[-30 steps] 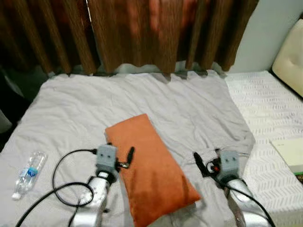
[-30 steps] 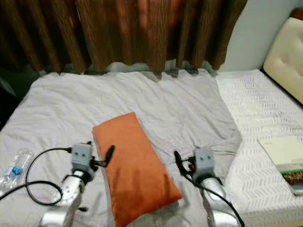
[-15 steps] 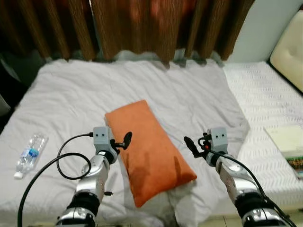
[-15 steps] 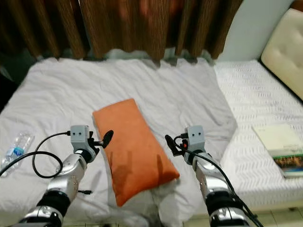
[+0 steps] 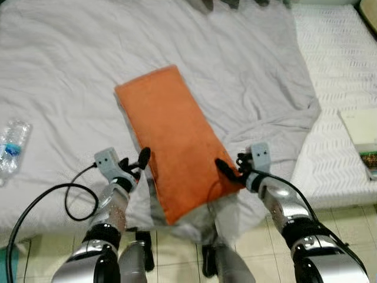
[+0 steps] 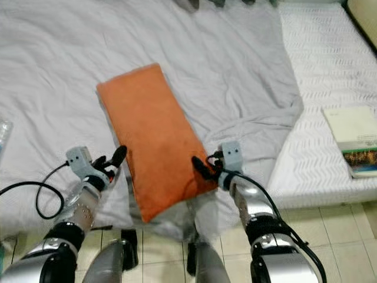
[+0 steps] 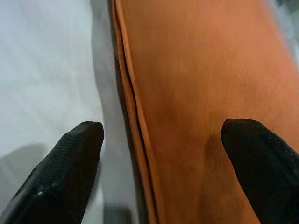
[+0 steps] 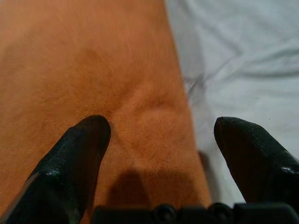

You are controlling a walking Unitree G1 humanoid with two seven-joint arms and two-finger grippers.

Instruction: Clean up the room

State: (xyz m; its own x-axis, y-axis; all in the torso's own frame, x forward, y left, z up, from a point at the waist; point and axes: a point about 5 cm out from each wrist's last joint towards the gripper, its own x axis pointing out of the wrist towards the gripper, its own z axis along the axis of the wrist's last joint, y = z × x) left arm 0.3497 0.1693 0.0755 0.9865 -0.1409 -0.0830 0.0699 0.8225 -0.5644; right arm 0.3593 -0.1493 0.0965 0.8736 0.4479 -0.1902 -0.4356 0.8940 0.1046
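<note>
The pillow's broad side is far wider than my open fingers, so my right gripper should pinch its long seamed edge next.
An orange pillow [image 5: 165,132] lies at a slant on the grey bedsheet [image 5: 59,71], its near end reaching the bed's front edge. My left gripper [image 5: 136,163] is at the pillow's left long edge, open. In the left wrist view the pillow's seam [image 7: 135,140] runs between the two black fingertips [image 7: 70,163]. My right gripper [image 5: 227,171] is at the pillow's near right corner, also open. In the right wrist view one fingertip [image 8: 77,154] is over orange fabric [image 8: 93,60] and the other over grey sheet. Neither gripper holds anything.
A clear water bottle [image 5: 9,147] lies on the sheet at far left. A book [image 5: 360,132] rests on the white mattress [image 5: 336,65] at right. Beige floor tiles [image 5: 177,259] show below the bed edge. A black cable [image 5: 44,200] loops off my left arm.
The camera has tipped down, so the curtains have left the picture and the floor shows. Both grippers have closed in on the pillow's near end from either side.
</note>
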